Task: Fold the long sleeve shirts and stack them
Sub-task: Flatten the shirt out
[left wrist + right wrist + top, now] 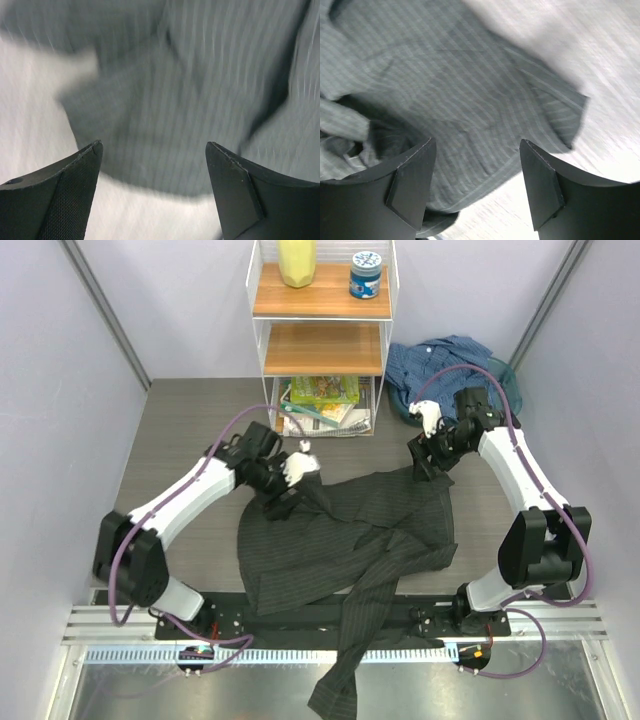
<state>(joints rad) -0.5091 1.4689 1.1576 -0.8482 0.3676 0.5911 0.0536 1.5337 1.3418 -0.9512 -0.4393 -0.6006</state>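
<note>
I next need to grab the dark charcoal pinstriped shirt's loose far edge with my left gripper, so the bunched cloth can be drawn out straight for folding.
The dark charcoal pinstriped shirt [345, 540] lies spread and rumpled on the grey table, one sleeve hanging over the near edge. It fills the left wrist view [190, 90] and the right wrist view [460, 95]. My left gripper [282, 498] is open just above the shirt's upper left corner, nothing between its jaws. My right gripper [425, 468] is open just above the shirt's upper right corner, its hem edge between the jaws but not gripped. The blue shirt [450, 365] lies crumpled at the back right.
A white wire shelf [322, 335] stands at the back centre with a yellow container [297, 260], a blue-lidded jar [366, 275] and books [325, 405] on its bottom level. Grey walls close in both sides. A metal rail runs along the near edge.
</note>
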